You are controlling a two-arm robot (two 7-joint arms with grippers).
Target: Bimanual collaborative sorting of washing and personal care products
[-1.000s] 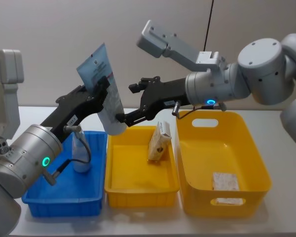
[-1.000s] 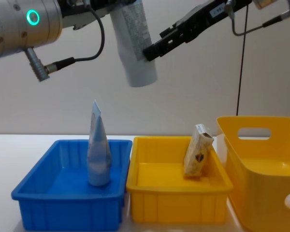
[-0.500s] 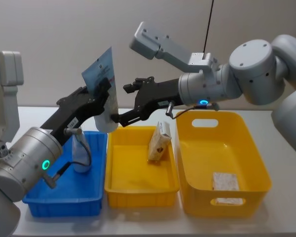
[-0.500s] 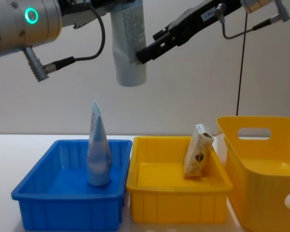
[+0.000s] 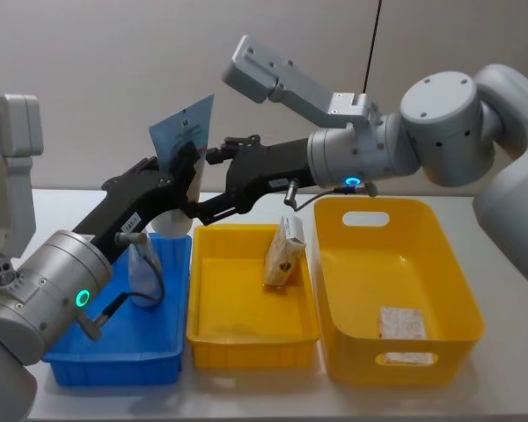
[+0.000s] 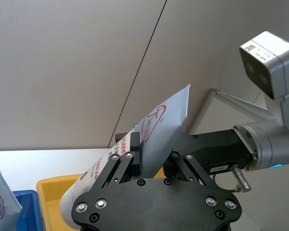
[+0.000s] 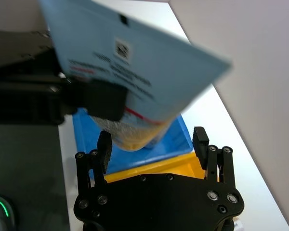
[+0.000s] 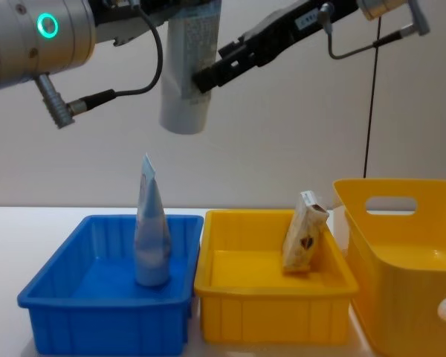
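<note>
My right gripper grabs the squeeze tube by the middle of its body (image 5: 195,182) next, to sort the tube into the large yellow bin (image 5: 392,277).
My left gripper (image 5: 183,163) is shut on a pale blue-white squeeze tube (image 5: 180,141) and holds it high, crimped end up and cap end down, above the blue bin (image 5: 114,352). In the left wrist view the pads (image 6: 134,144) clamp the tube (image 6: 161,120). My right gripper (image 5: 201,183) is open, its fingers (image 8: 212,73) standing on either side of the tube's lower part (image 7: 135,86) without closing on it. A second tube (image 8: 152,230) stands upright in the blue bin. A cream carton (image 5: 283,255) leans in the small yellow bin (image 5: 251,334).
A large yellow bin (image 5: 396,264) with handle cut-outs stands at the right with another carton (image 5: 402,323) lying flat in it. The three bins sit side by side on a white table (image 5: 502,387) before a plain wall.
My left arm has swung the tube's lower end leftward, from over the edge of the small yellow bin to over the blue bin, while my right arm has moved left toward it. The tube has turned more upright. The right gripper stays open around it.
</note>
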